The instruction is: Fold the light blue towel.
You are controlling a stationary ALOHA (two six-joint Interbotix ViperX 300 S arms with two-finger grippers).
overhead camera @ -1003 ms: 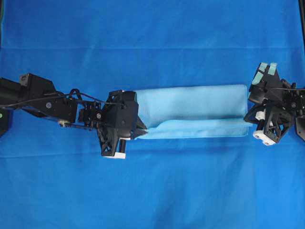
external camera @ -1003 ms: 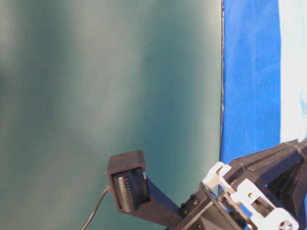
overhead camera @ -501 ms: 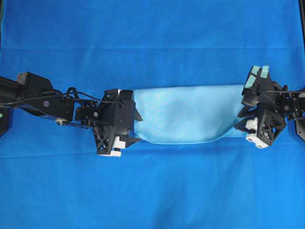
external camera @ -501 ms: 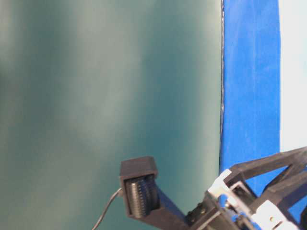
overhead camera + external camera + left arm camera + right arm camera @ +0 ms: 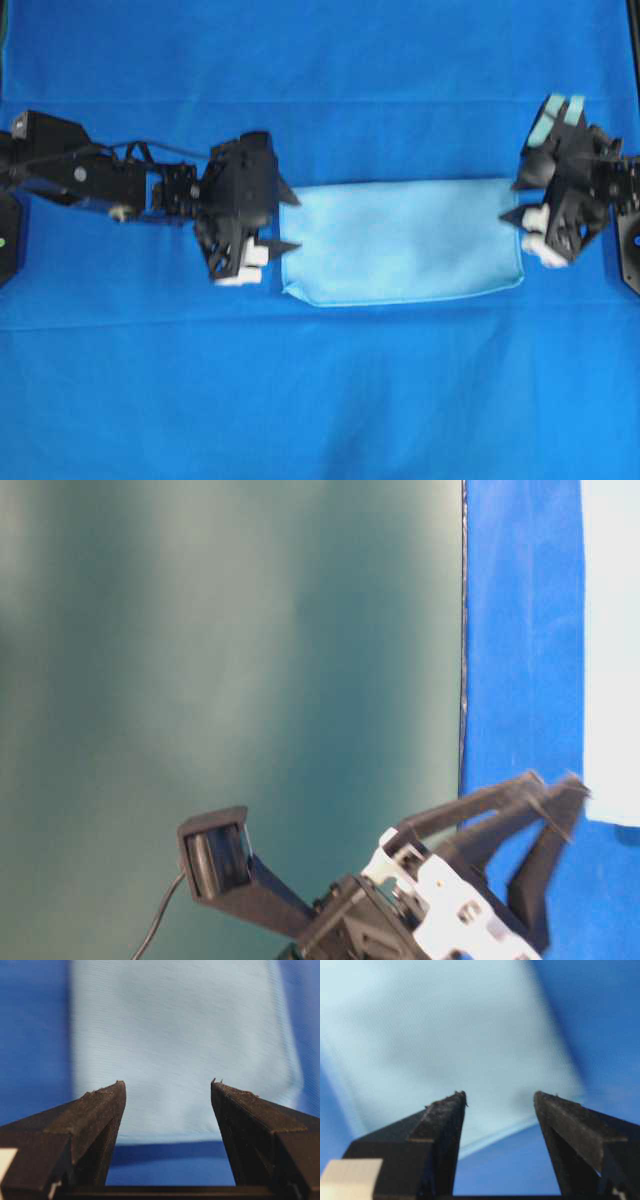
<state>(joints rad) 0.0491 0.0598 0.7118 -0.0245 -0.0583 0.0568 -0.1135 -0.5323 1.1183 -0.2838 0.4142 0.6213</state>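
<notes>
Next, my right gripper grabs a hemmed corner of its short edge (image 5: 508, 185) to fold the light blue towel (image 5: 400, 242).
The light blue towel (image 5: 400, 242) lies flat on the sheet as a wide folded rectangle in the middle of the overhead view. My left gripper (image 5: 292, 223) stands open at its left end, holding nothing. In the left wrist view the towel (image 5: 180, 1035) lies just beyond the left gripper (image 5: 167, 1085), with its near edge between the spread fingers. My right gripper (image 5: 512, 203) is open at the towel's right end. The right wrist view shows the towel's near corner (image 5: 435, 1035) ahead of the right gripper (image 5: 503, 1095). The table-level view shows a strip of the towel (image 5: 612, 650).
A deep royal-blue sheet (image 5: 320, 400) covers the whole table under the towel. Both black arms (image 5: 90, 180) reach in from the left and right sides. A dark green wall (image 5: 230, 660) fills most of the table-level view.
Both grippers have opened and let go of the towel. The folded layer has settled flat. Both grippers have backed a little off the towel's ends, toward the far side.
</notes>
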